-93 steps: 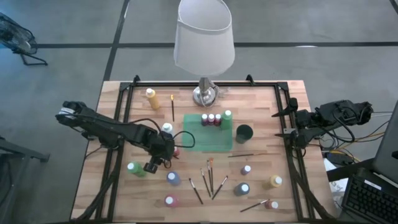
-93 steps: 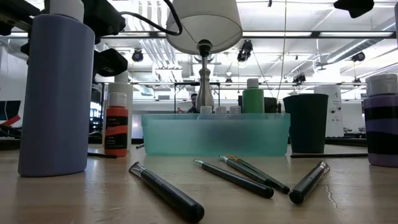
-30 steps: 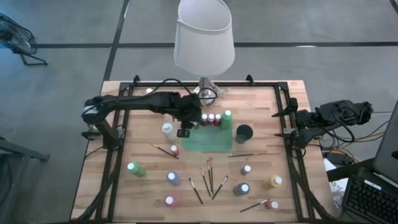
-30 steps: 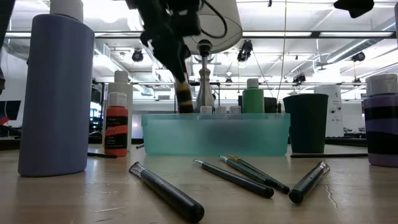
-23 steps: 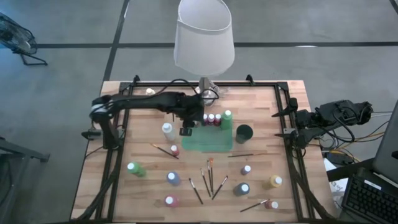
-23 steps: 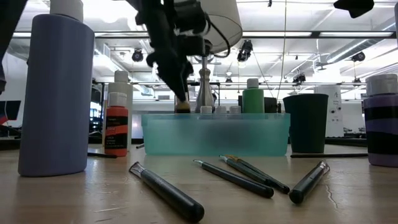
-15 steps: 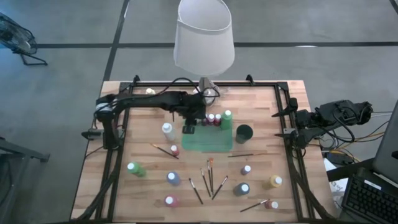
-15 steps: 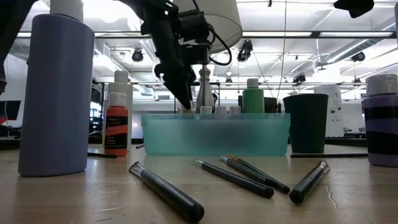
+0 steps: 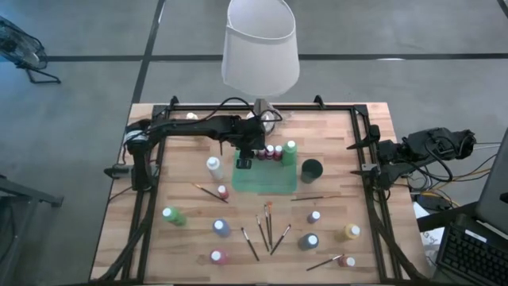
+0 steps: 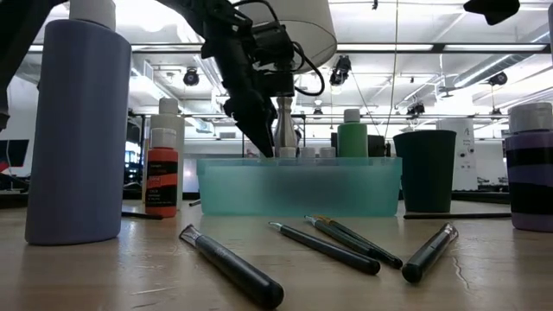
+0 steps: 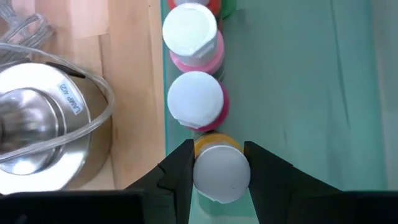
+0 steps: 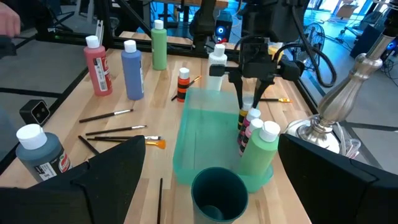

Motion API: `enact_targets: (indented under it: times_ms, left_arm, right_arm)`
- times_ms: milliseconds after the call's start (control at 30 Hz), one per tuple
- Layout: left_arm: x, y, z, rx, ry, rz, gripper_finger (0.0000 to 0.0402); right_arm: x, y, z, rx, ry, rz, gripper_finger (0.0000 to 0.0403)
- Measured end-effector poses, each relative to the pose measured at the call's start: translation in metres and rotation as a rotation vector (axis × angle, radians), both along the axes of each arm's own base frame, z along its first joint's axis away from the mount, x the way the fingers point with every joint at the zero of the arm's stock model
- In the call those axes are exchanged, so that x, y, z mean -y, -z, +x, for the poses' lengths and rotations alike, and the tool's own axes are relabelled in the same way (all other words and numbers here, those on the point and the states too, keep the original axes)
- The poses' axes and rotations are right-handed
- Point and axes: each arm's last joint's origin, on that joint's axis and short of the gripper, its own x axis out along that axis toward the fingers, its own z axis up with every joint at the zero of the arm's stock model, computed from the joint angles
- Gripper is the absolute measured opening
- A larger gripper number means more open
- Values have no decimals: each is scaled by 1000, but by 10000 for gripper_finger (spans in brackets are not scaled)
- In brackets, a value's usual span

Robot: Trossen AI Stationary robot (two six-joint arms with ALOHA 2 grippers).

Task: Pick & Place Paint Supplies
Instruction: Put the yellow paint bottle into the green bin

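The yellow bottle (image 11: 219, 155) is upright beside the pink-maroon bottles in the left wrist view and would stand in the teal tray (image 11: 292, 112), so it is time for my left gripper to release it now.
My left gripper (image 9: 245, 161) (image 11: 221, 186) is shut on a yellow paint bottle with a white cap (image 11: 221, 171), low inside the far left corner of the teal tray (image 9: 274, 181). Beside it along the tray's far wall stand three small pink and red bottles (image 11: 196, 102), then a tall green one (image 9: 290, 148). In the low view the tray's wall (image 10: 298, 186) hides the held bottle below the gripper (image 10: 263, 145). My right gripper (image 9: 371, 159) (image 12: 210, 144) waits open at the table's right edge. My left gripper pinches the yellow bottle between its two fingers (image 11: 179, 177), one on each side of the white cap. The fingers come from above, slanting down. The bottle stands upright inside the tray; whether its bottom rests on the floor is hidden.
The lamp's silver base (image 9: 262, 121) stands just behind the tray, its white shade (image 9: 260, 48) above. A dark green cup (image 9: 312, 169) sits right of the tray. Loose bottles (image 9: 213, 165) (image 9: 222, 228) and several brushes (image 9: 267, 226) lie on the near half of the table.
My left gripper has carried the yellow bottle toward the table's far edge and a little to the right, down into the tray's far left corner. The bottle has sunk behind the tray's wall in the low view. The gripper has stayed shut on it.
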Motion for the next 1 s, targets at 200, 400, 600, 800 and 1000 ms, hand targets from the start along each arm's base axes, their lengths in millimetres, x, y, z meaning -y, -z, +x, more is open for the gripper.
enact_targets:
  times_ms: [200,400,600,800,1000]
  left_arm:
    - [-3,1,1,13,-3,5,127]
    - [-3,1,1,13,-1,7,129]
    - [-3,1,1,19,8,-12,134]
    - [-3,1,2,21,11,-16,154]
    - [-2,1,2,22,20,-25,170]
  right_arm:
    - [0,0,0,0,1,1,364]
    - [0,0,0,0,0,0,364]
    - [0,0,0,0,1,0,364]
    - [0,0,0,0,1,1,364]
    - [0,0,0,0,0,0,364]
